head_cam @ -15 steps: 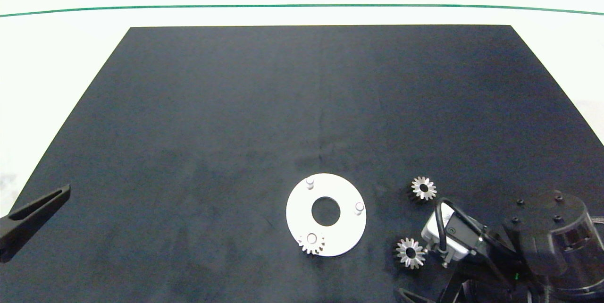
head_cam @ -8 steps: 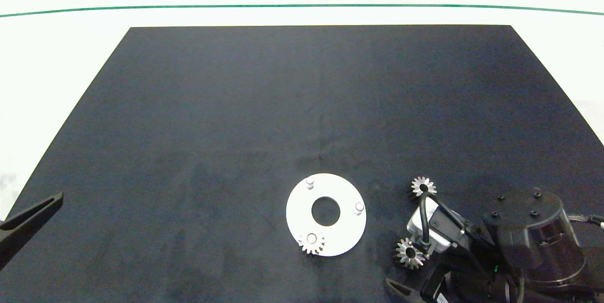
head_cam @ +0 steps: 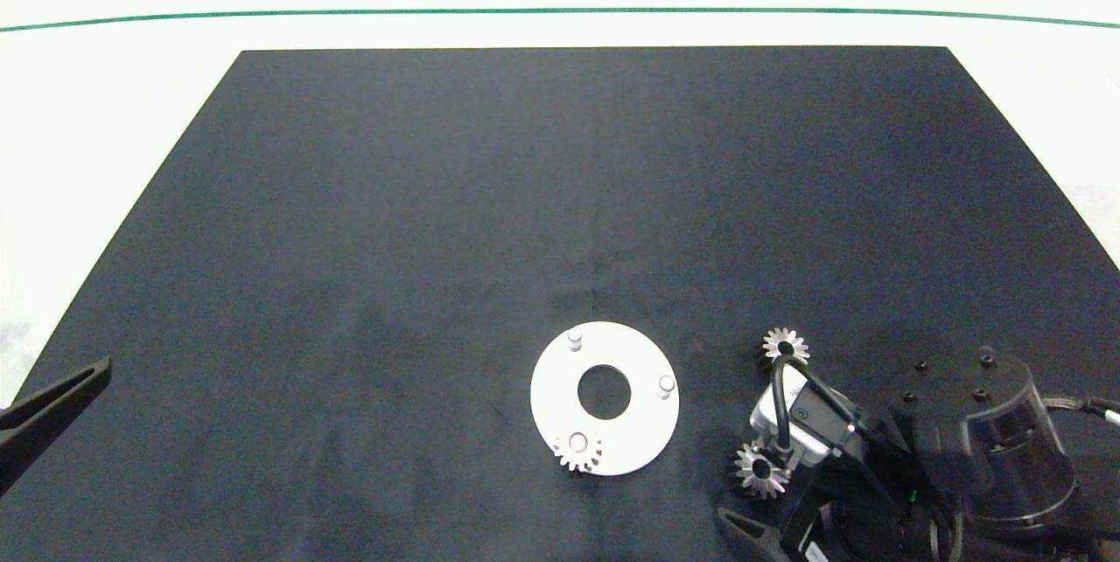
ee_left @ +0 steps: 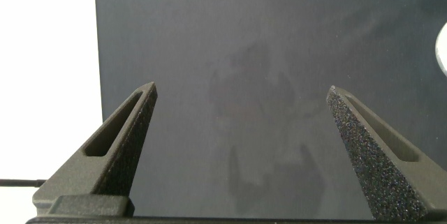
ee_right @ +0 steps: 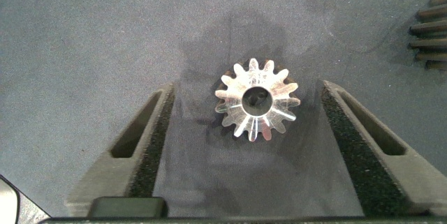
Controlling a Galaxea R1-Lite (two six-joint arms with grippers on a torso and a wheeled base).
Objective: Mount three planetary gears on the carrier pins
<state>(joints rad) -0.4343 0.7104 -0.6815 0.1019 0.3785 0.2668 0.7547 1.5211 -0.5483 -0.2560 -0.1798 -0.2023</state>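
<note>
My right gripper grabs the silver gear by its toothed rim next. The silver gear's center hole then stays free to slide onto an empty carrier pin.
A flat white disc lies on the black mat with its carrier pins standing up; two pins are bare. One planetary gear sits on the near pin. Two loose gears lie to the right of the disc: a far one and a near one. My right gripper is open above the mat, straddling the near gear without touching it. My left gripper hangs open and empty at the mat's left edge, one finger showing in the head view.
The right arm and its wrist camera cover the mat's near right corner, with a cable crossing the far loose gear. Teeth of that gear show at the edge of the right wrist view. White table surrounds the black mat.
The right arm has moved left and slightly away from the near edge, bringing its wrist over the near loose gear. The left gripper has drawn back a little toward the left edge.
</note>
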